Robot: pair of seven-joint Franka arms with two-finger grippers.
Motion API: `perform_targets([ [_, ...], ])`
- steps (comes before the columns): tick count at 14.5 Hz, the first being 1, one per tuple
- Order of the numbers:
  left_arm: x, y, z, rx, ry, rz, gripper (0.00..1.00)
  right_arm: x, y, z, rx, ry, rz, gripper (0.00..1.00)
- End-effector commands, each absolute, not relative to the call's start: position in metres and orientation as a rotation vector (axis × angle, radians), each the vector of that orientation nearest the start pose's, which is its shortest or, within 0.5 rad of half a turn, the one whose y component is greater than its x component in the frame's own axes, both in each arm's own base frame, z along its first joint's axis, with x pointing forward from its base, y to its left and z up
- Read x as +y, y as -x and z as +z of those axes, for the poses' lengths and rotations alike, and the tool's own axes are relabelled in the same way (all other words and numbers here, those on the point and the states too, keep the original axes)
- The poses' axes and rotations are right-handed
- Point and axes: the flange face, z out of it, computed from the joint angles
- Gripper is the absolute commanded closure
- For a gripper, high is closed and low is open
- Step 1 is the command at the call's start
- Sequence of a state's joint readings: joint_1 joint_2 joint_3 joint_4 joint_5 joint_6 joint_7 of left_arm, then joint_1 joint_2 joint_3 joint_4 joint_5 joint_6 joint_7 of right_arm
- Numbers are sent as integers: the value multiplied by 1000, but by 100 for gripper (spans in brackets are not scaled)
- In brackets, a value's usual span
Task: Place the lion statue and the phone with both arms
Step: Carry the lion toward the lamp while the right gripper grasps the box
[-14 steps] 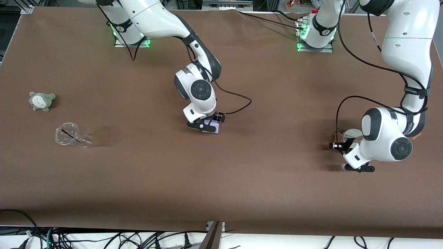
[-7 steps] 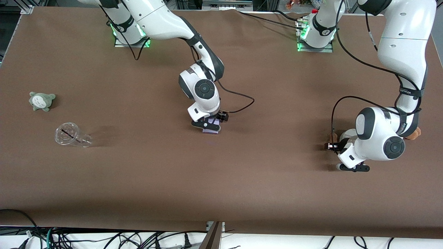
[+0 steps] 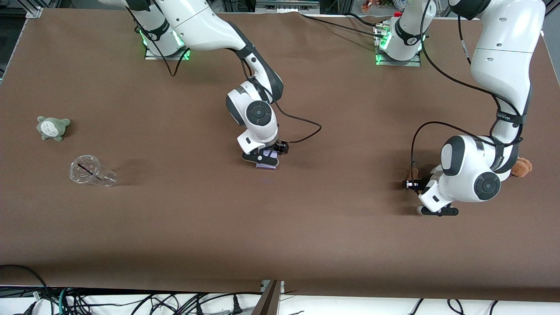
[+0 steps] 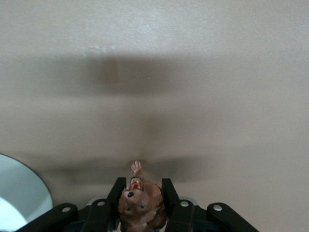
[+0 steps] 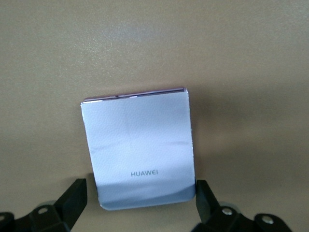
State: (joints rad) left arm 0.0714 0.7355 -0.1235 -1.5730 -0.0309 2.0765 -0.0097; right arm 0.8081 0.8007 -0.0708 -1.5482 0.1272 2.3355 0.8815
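Observation:
In the left wrist view, the lion statue's paw [image 4: 136, 168] meets its shadow on the tabletop, so it is time for my left gripper to open now.
The phone [image 3: 267, 163], a pale lavender slab, lies flat near the table's middle. My right gripper [image 3: 262, 158] stands low over it, open. In the right wrist view the phone [image 5: 140, 150] sits between the fingers [image 5: 76, 195] of the right gripper [image 5: 141, 189], with a gap at one side. My left gripper [image 3: 414, 189] is low over the table toward the left arm's end. It is shut on the lion statue [image 4: 142, 205], a small brown figurine. In the left wrist view the left gripper [image 4: 141, 183] has the lion's paw poking past its fingertips. The lion is mostly hidden in the front view.
A light-brown plush [image 3: 521, 167] lies beside the left arm's wrist. A white round disc [image 4: 19, 195] lies on the table close to the left gripper. Toward the right arm's end are a grey-green plush [image 3: 52, 127] and a clear plastic cup [image 3: 89, 171] on its side.
The left arm has carried the lion toward the table's middle, uncovering the light-brown plush. The right gripper shifted slightly over the phone, then held still.

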Motion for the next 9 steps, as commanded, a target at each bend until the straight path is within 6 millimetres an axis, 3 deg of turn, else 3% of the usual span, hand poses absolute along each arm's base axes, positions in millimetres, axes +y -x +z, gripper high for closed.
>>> perform_targets([
  [1,-29,-673,186,-45,3248,382,100,481,-515,171,294,3107,35,0],
  [5,-30,-672,183,-52,3248,390,100,477,-517,168,258,3114,38,0],
  [6,-30,-672,182,-53,3246,392,90,476,-518,167,262,3114,40,0],
  [7,-30,-672,183,-49,3246,390,68,477,-518,167,261,3112,38,0],
  [8,-31,-673,183,-34,3244,389,49,476,-521,168,259,3103,21,12],
  [9,-31,-672,183,-45,3245,394,28,476,-521,169,256,3098,12,37],
])
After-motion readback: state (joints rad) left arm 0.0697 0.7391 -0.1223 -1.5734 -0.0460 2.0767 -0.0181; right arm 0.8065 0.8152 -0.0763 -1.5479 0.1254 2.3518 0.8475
